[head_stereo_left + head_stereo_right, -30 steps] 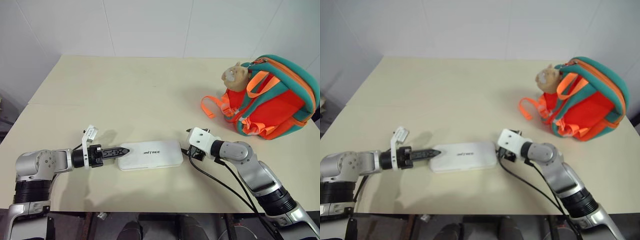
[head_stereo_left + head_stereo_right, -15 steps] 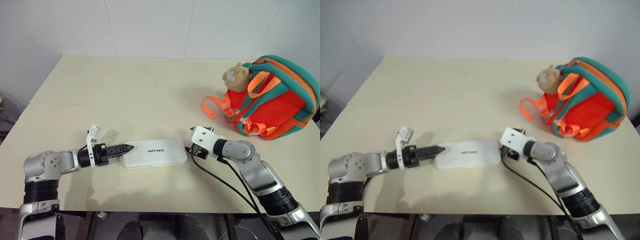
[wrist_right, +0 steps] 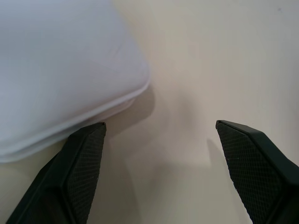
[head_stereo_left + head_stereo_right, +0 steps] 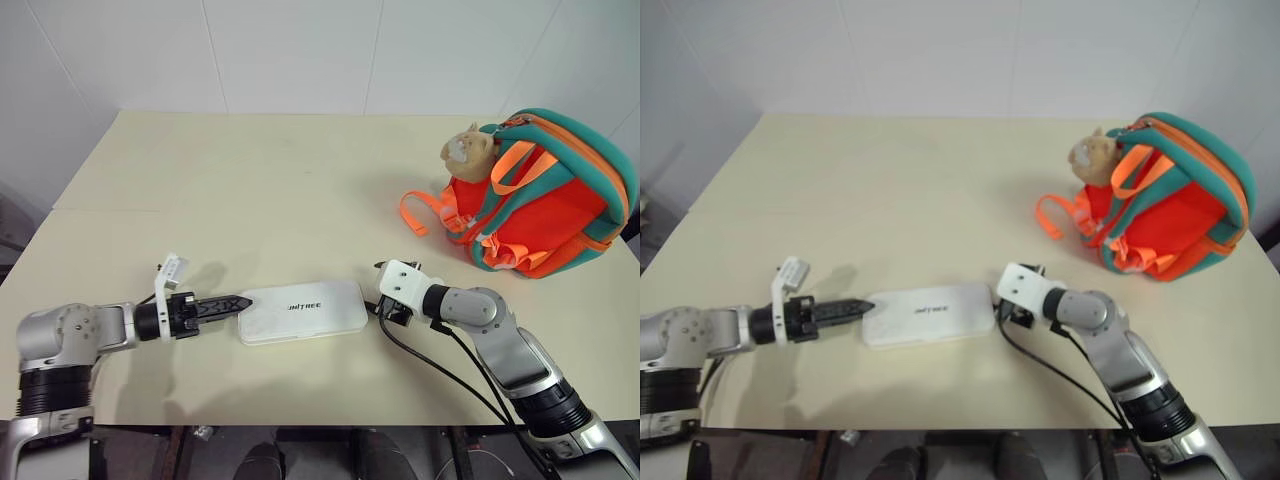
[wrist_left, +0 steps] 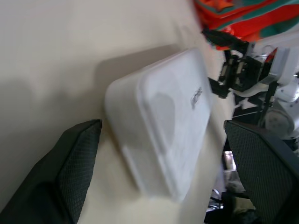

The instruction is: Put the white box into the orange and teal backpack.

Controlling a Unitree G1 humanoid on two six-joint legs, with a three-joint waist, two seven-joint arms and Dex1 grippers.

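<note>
My left gripper needs to move toward the white box's near end before it closes on the box, because my fingers stop short of that end in the left wrist view.
The white box [image 4: 303,310] lies flat on the table's near middle, lettering up. My left gripper [image 4: 238,303] is at the box's left end; in the left wrist view the box [image 5: 163,130] sits between and just ahead of the open fingers [image 5: 65,177]. My right gripper [image 4: 380,304] is at the box's right end, open, and a corner of the box [image 3: 60,70] lies beside one finger [image 3: 84,163]. Neither gripper holds anything. The orange and teal backpack [image 4: 548,195] stands at the far right with a beige plush toy [image 4: 467,150] on it.
The beige table [image 4: 250,180] stretches back to a white wall. An orange strap [image 4: 425,213] trails from the backpack toward the middle. Black cables [image 4: 440,365] run along my right arm over the table's near edge.
My left gripper has slipped back a little to the left along the box's end. The box, backpack and right gripper stay put; the view itself swayed.
</note>
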